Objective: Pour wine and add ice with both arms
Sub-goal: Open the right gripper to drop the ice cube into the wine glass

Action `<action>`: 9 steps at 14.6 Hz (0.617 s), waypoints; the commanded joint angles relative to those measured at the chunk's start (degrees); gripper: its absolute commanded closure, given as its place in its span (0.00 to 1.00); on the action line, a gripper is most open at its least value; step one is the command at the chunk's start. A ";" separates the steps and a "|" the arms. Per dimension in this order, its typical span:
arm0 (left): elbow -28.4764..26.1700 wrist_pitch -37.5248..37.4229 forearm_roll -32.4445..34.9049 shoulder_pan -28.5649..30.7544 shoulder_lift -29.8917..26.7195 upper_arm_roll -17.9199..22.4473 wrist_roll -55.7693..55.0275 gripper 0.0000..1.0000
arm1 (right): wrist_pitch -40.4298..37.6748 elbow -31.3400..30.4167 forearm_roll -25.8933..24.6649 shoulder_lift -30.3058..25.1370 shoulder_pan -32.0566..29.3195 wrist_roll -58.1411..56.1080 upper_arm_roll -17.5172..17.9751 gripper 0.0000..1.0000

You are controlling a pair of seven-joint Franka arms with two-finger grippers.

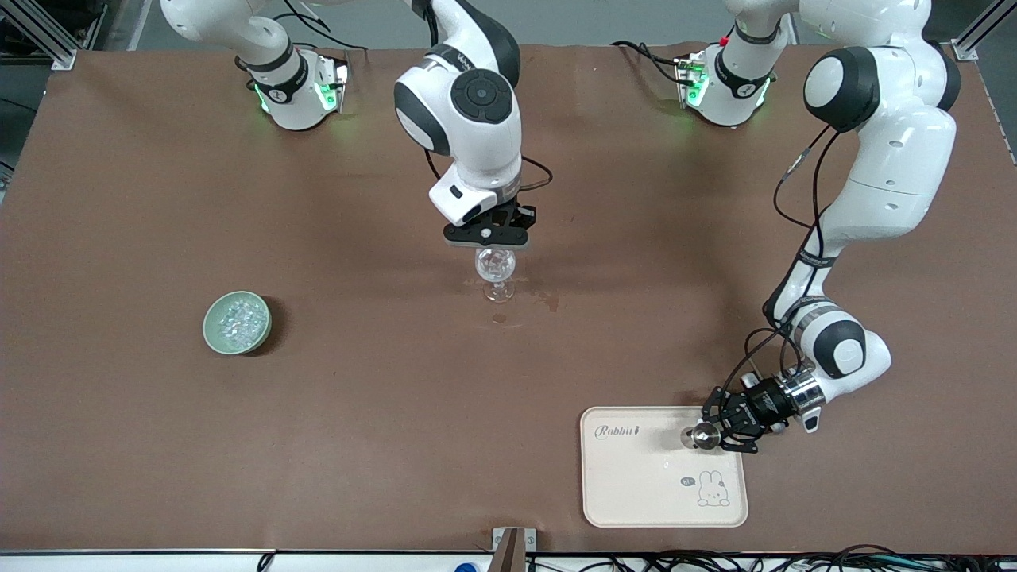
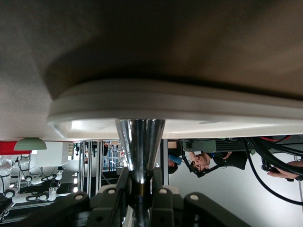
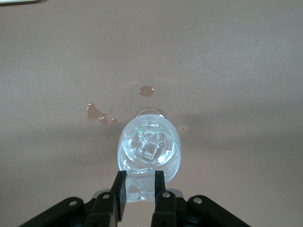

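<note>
The metal vessel's base is resting on the cream tray in the front view, so it is time for me to open my left gripper.
A clear stemmed glass stands at the table's middle with ice cubes in it. My right gripper is right over its mouth, shut on one clear ice cube between its fingertips. A pale green bowl with many small ice cubes sits toward the right arm's end. My left gripper is low over a cream tray, shut on a shiny metal cone-shaped vessel that rests on the tray. The vessel's narrow part is between the jaws.
Small wet brown stains lie on the brown table cover beside the glass's foot, also in the right wrist view. The tray has a rabbit drawing and lies near the table's front edge.
</note>
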 commanded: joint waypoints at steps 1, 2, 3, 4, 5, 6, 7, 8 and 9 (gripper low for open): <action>1.17 -0.28 -1.42 -0.11 0.62 -0.15 0.90 0.99 | -0.14 0.80 -0.33 0.66 0.60 0.33 -0.57 0.66; 1.17 -0.28 -1.42 -0.11 0.62 -0.24 0.90 0.98 | -0.14 0.88 -0.59 0.66 0.60 0.33 -0.57 0.46; 1.17 -0.28 -1.42 -0.11 0.79 -0.24 0.90 0.93 | 0.12 0.89 -0.59 0.66 0.60 0.33 -0.66 0.35; 1.17 -0.28 -1.42 -0.11 0.88 -0.24 0.90 0.84 | 0.12 0.89 -0.59 0.66 0.60 0.33 -0.57 0.30; 1.17 -0.28 -1.42 -0.20 0.97 -0.15 0.90 0.71 | 0.21 0.89 -0.59 0.66 0.60 0.24 -0.57 0.24; 1.17 -0.28 -1.42 -0.20 0.97 -0.24 0.99 0.54 | 0.21 1.06 -0.68 0.66 0.60 0.33 -0.66 0.19; 1.08 -0.28 -1.42 -0.20 0.97 -0.24 0.82 0.43 | 0.12 1.06 -0.68 0.57 0.60 0.24 -0.66 0.16; 1.08 -0.28 -1.33 -0.20 0.88 -0.15 0.47 0.37 | 0.12 1.06 -0.77 0.40 0.17 0.24 -0.74 0.15; 1.08 -0.28 -1.33 -0.20 0.62 -0.15 0.12 0.29 | -0.05 0.97 -0.77 -0.30 -0.19 0.15 -1.09 0.14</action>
